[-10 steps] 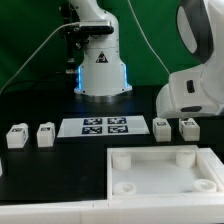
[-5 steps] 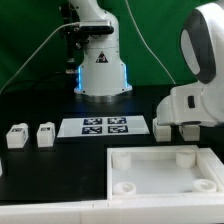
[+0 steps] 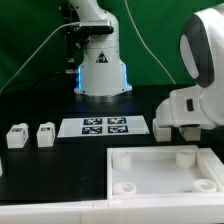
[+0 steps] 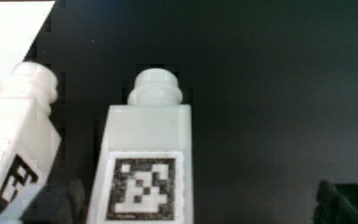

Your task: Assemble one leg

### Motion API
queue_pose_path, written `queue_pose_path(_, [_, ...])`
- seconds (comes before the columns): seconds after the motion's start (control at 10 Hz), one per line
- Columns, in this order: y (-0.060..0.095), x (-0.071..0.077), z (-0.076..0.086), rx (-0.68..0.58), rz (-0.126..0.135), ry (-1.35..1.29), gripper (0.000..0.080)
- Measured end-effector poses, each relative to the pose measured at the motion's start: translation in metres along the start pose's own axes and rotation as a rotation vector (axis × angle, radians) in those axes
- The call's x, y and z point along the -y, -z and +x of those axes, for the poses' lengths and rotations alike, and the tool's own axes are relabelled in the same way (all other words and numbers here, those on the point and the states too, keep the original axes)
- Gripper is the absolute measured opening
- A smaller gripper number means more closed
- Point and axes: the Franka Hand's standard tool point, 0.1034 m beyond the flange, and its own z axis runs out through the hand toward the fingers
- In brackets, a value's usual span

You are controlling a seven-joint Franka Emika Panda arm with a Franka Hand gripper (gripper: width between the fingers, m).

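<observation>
The robot's gripper should next grab the white leg by its tagged body (image 4: 144, 184), so that the leg's round knob stays free to go into the plate's corner hole.
In the wrist view a white leg (image 4: 149, 150) with a black-and-white tag lies on the black table, directly under my gripper (image 4: 194, 205). A second leg (image 4: 19, 125) lies close beside it. One dark fingertip (image 4: 350, 200) shows apart from the leg's side, so the jaws stand open around the leg with nothing held. In the exterior view my gripper (image 3: 175, 130) is low over the table at the right and partly hides those two legs. Two more legs (image 3: 16, 136) (image 3: 45, 134) stand at the exterior view's left.
The marker board (image 3: 105, 127) lies mid-table. A wide white square plate (image 3: 150, 157) with corner holes sits in front. The robot base (image 3: 100, 70) stands behind. A light strip runs along the front edge.
The arm has come down over the two legs at the exterior view's right, which showed one second ago and are now partly covered. It has barely moved in the last half second.
</observation>
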Motion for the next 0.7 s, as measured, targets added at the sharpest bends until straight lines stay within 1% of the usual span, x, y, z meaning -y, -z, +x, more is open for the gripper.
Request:
queue_pose_path(0.2, [-0.003,-0.004,0.002,0.007,0.002,0.0,0.0649])
queue_pose_path(0.5, [-0.013,-0.008,0.002,0.027,0.0,-0.008,0.0649])
queue_pose_path(0.7, [-0.019,-0.011,0.001,0.046,0.005,-0.018,0.0649])
